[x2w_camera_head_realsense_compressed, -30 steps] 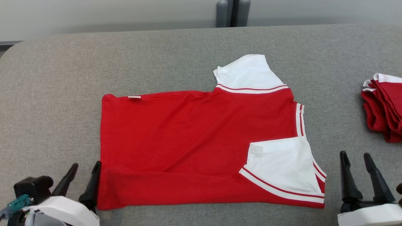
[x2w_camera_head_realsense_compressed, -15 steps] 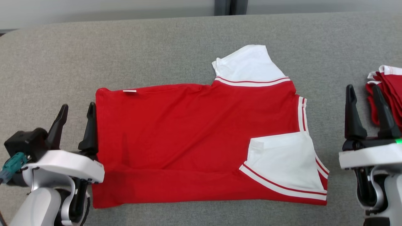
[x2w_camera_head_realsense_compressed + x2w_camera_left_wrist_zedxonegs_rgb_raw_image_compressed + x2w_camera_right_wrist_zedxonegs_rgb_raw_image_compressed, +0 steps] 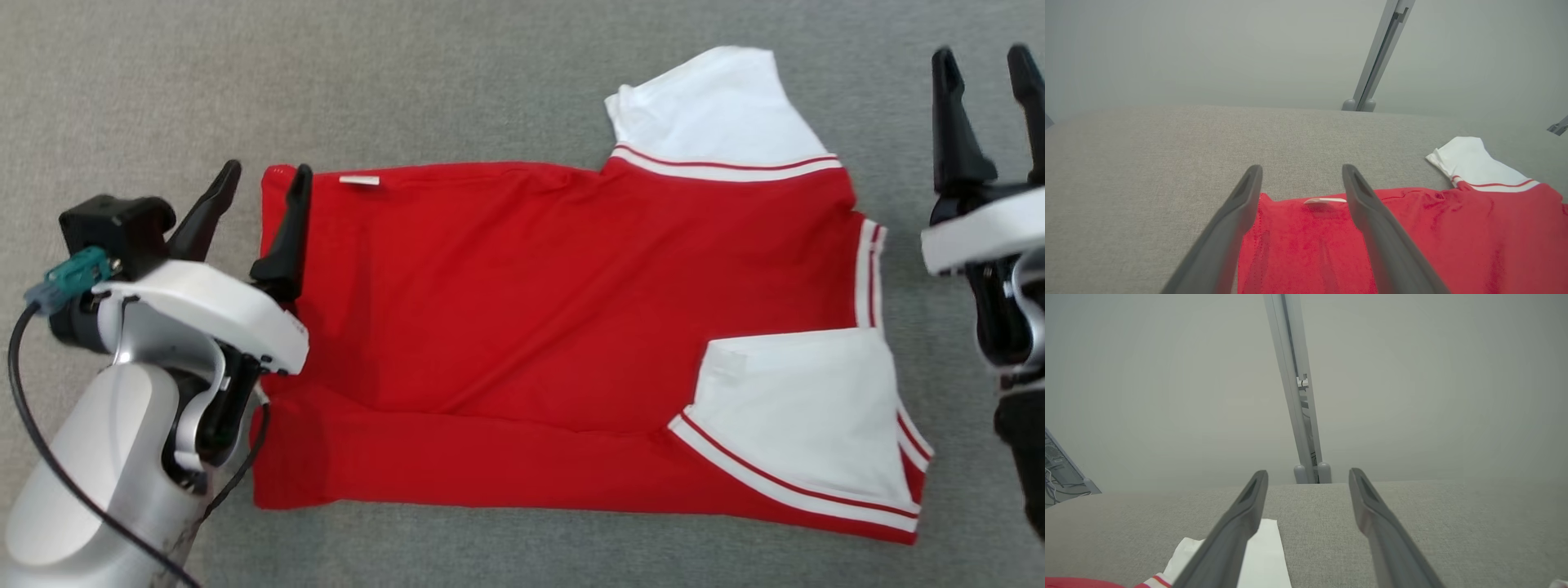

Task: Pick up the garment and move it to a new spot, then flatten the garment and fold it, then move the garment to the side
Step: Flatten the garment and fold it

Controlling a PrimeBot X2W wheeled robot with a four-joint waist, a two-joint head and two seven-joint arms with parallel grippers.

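Note:
My left gripper should next grab the red shirt's hem corner near the white label, to fold the shirt's body (image 3: 490,304) over lengthwise.
The garment (image 3: 522,327) is a red shirt with white, red-striped sleeves, lying flat and partly folded on the grey table (image 3: 408,73). Its near long edge is folded over, and one white sleeve (image 3: 796,420) lies folded onto the body. My left gripper (image 3: 265,175) is open above the shirt's far left corner, one finger over the red cloth and one over the table. In the left wrist view the garment (image 3: 1412,241) with its white label (image 3: 1325,200) lies between and under my fingers. My right gripper (image 3: 984,61) is open above bare table, right of the far white sleeve (image 3: 718,106).
A grey post (image 3: 1378,61) stands behind the table's far edge against a pale wall. In the right wrist view the white sleeve (image 3: 1267,555) lies just left of my fingers, with bare grey table (image 3: 1453,522) ahead and to the right.
The head camera has tilted down and closer. Both arms have reached forward: the left gripper now stands over the shirt's far left corner, the right beside the far sleeve. The garment has not moved.

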